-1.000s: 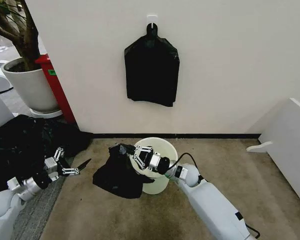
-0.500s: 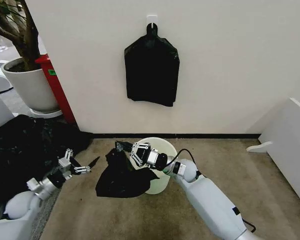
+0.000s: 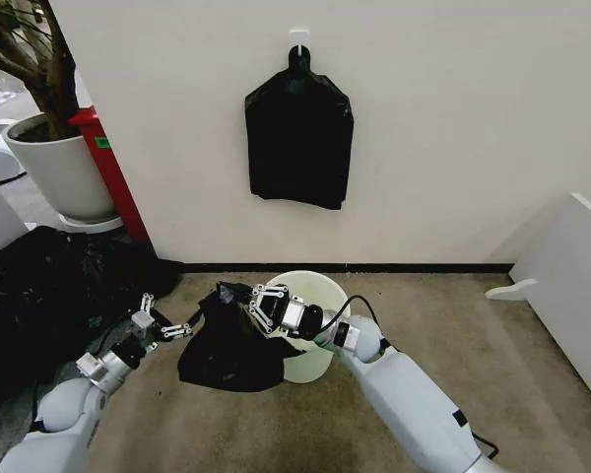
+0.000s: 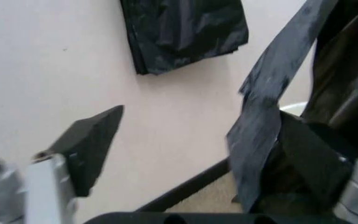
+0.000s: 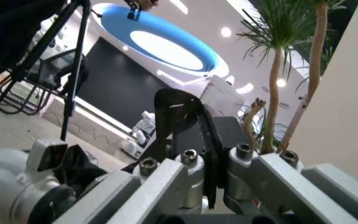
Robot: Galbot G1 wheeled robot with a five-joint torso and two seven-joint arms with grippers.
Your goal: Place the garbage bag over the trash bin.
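The left gripper pinches the garbage bag by the loose piece at its upper edge [image 3: 205, 304] next, since the bag's crumpled body below hangs slack.
The trash bin [image 3: 313, 337], a small cream-white bucket, stands on the carpet near the wall. The garbage bag [image 3: 227, 350] hangs crumpled just left of the bin, partly covering its left side. My right gripper [image 3: 238, 295] reaches across the bin's mouth and is shut on the bag's top edge; a thin black fold sits pinched between its fingers [image 5: 188, 161]. My left gripper [image 3: 184, 328] is open at the bag's left edge. In the left wrist view a strip of the bag [image 4: 260, 126] hangs between its spread fingers [image 4: 89, 144], close to the far one.
A flat bundle of black bags [image 3: 298, 148] hangs from a wall hook above the bin. A heap of black plastic [image 3: 49, 286] sprawls at the left, behind it a white plant pot [image 3: 59, 172] and a red post [image 3: 113, 172]. A white panel [image 3: 571, 286] stands at the right.
My left gripper has moved right, up to the bag's left edge. The right gripper has carried the bag's top a little to the left.
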